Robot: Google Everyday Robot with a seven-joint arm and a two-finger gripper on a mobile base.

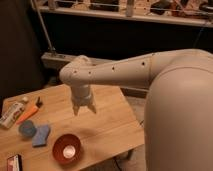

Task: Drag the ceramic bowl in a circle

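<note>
The ceramic bowl will be grabbed next by its rim. My gripper will then drag the bowl in a circle on the tabletop.
The ceramic bowl is a round reddish-brown dish with a pale centre, sitting near the front edge of the wooden table. My gripper hangs above the table's middle, up and to the right of the bowl, well clear of it. Its fingers point down and stand open with nothing between them.
A small blue-grey cup and a blue sponge lie left of the bowl. Further left are a white tube and an orange tool. A small dark box sits at the front left corner. My large arm body fills the right.
</note>
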